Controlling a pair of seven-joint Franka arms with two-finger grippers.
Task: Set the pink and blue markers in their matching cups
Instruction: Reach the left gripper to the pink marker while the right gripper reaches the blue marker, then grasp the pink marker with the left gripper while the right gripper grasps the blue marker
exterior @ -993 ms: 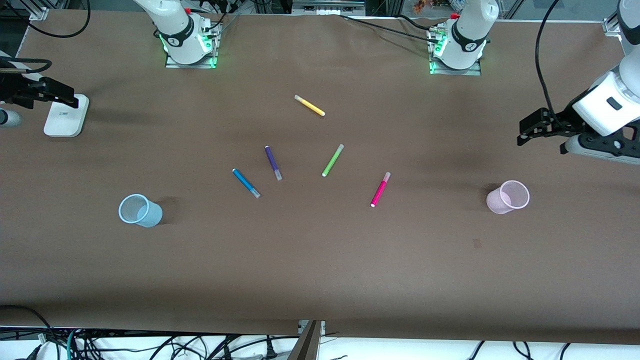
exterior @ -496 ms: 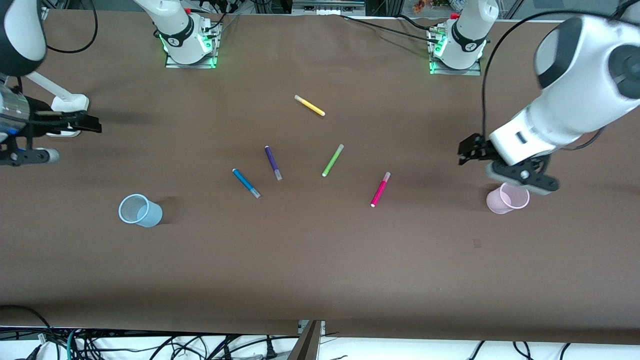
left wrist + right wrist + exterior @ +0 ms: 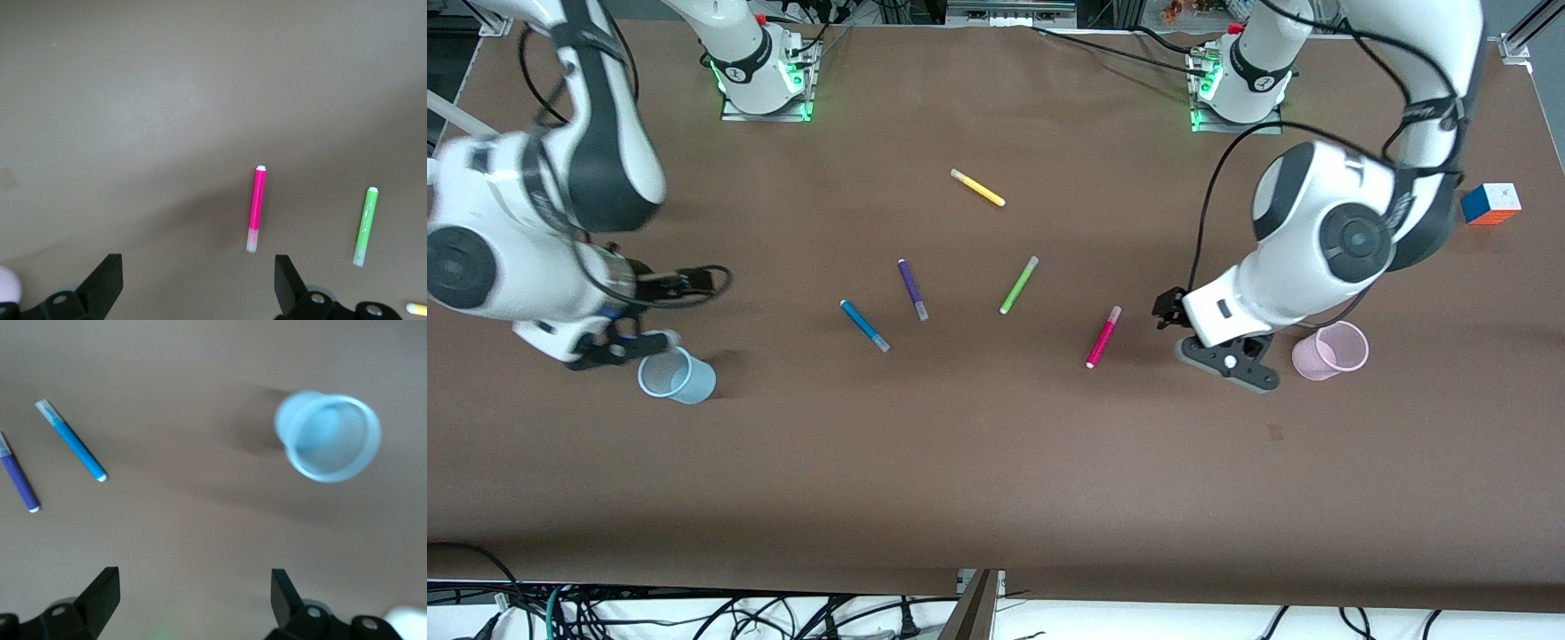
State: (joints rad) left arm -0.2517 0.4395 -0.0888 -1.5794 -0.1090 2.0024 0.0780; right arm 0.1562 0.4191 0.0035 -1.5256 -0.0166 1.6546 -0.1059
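My left gripper reaches the pink marker next and grabs its clear end with the cap (image 3: 1115,315) to stand the marker in the pale pink cup (image 3: 1329,350).
The pink marker (image 3: 1104,336) lies flat near the table's middle, and it also shows in the left wrist view (image 3: 257,208). The pale pink cup (image 3: 1329,350) stands upright toward the left arm's end. My left gripper (image 3: 1165,311) is open and empty over bare table between them (image 3: 199,283). The blue marker (image 3: 864,325) lies flat, also in the right wrist view (image 3: 72,442). The pale blue cup (image 3: 677,375) stands toward the right arm's end (image 3: 328,437). My right gripper (image 3: 689,280) is open and empty, high over the table beside the blue cup (image 3: 193,593).
A dark purple marker (image 3: 912,289) lies beside the blue one. A lime-green marker (image 3: 1018,284) lies between the purple and pink markers. A yellow marker (image 3: 977,188) lies farther from the camera. A colour cube (image 3: 1490,203) sits at the left arm's end.
Both arms have swung in from the table's ends toward the middle. The left gripper passed the pink cup toward the pink marker. The right gripper came in beside the blue cup.
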